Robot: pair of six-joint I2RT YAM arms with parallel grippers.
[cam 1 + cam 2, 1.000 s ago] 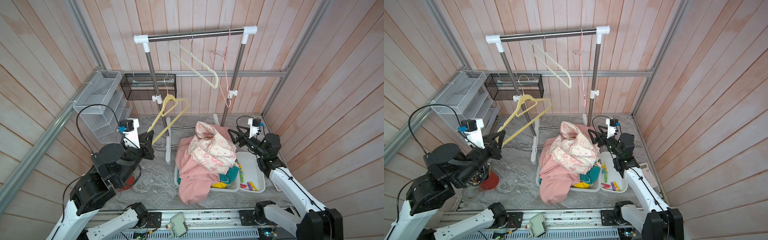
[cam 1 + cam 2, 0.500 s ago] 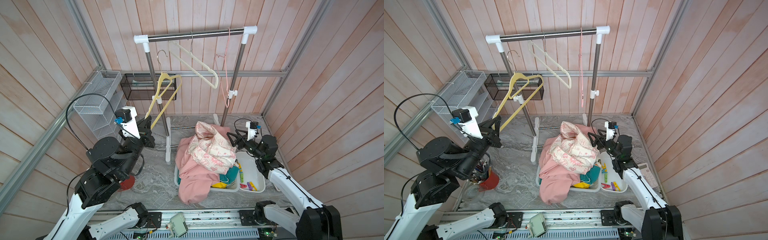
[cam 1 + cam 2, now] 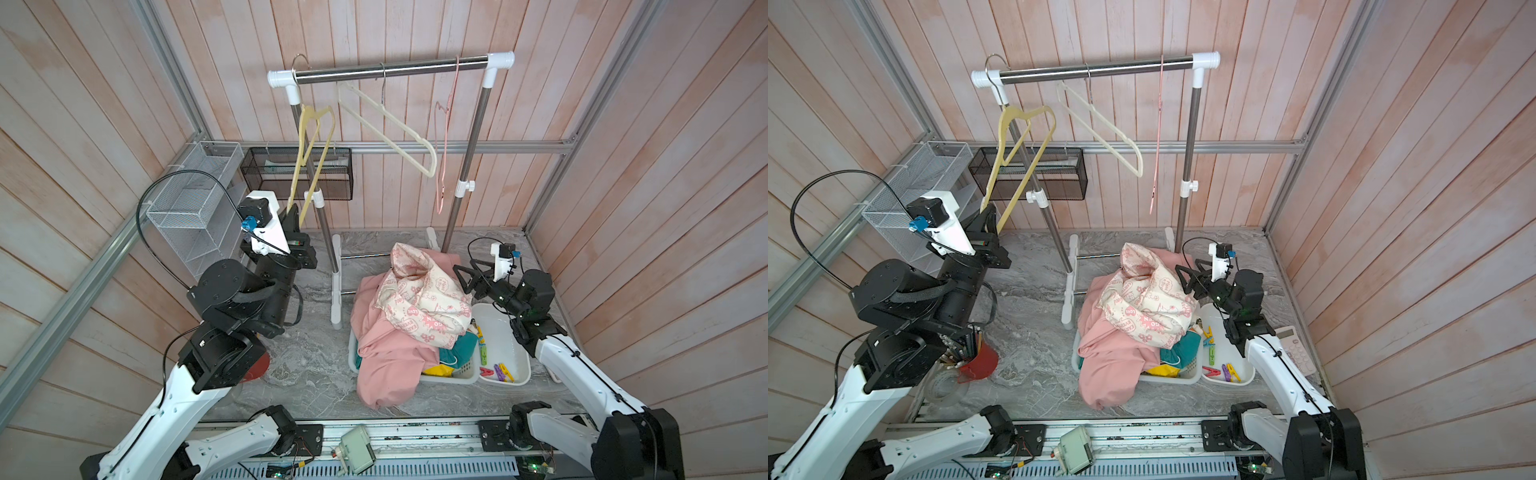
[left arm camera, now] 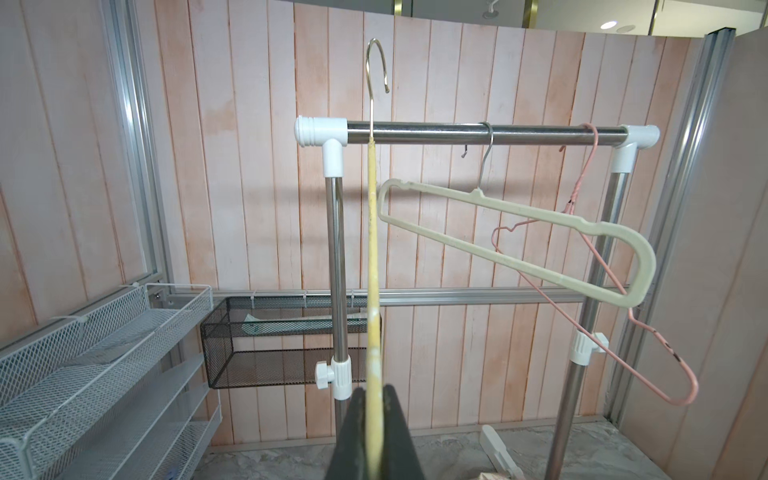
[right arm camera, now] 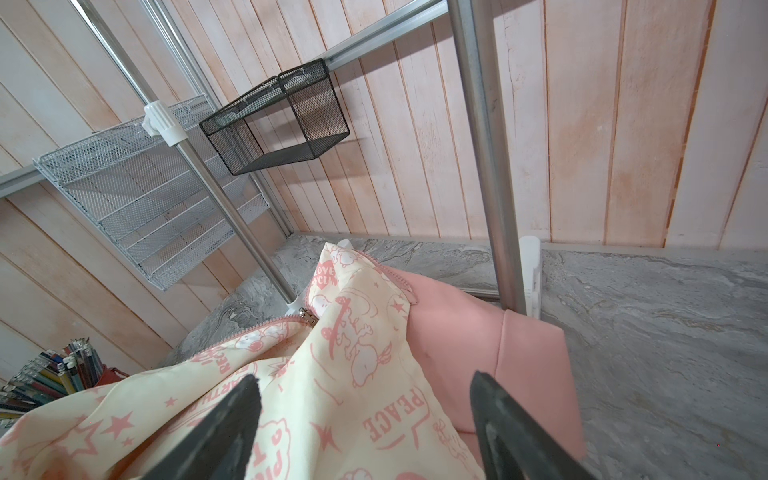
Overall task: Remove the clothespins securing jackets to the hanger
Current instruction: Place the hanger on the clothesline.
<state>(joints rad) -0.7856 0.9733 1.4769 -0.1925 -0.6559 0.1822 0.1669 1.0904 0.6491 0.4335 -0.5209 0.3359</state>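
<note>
The hook, tip included, is above the bar, so it's too early to let go. My left gripper should stay closed on the yellow hanger and move about 6 cm outward and about 3 cm down first, until the hook rests on the bar [image 3: 390, 70].
My left gripper [image 4: 375, 388] is shut on the lower end of a yellow hanger [image 4: 372, 270] and holds it upright at the left end of the rack bar [image 3: 390, 70]. The hanger's metal hook rises above the bar. The jackets lie heaped in a white basket [image 3: 461, 376]: the pink jacket [image 3: 390, 353] with its cream lining on top, teal [image 3: 455, 349] and yellow [image 3: 440, 370] beneath. Several clothespins [image 3: 496, 370] lie in a white tub [image 3: 525, 365] beside the basket. My right gripper [image 5: 365, 380] hangs open just above the pink jacket's lining, holding nothing.
A cream hanger [image 3: 390, 124] and a pink wire hanger [image 3: 444, 137] hang bare on the bar. A black mesh basket [image 3: 297, 174] and a white wire shelf [image 3: 191, 208] sit on the walls. A red cup of pencils [image 3: 976, 361] stands front left, a calculator [image 3: 1298, 349] at right.
My left arm has lifted the yellow hanger from low beside the rack post up to the bar's left end, turning it upright. The right arm has shifted slightly and stays open.
</note>
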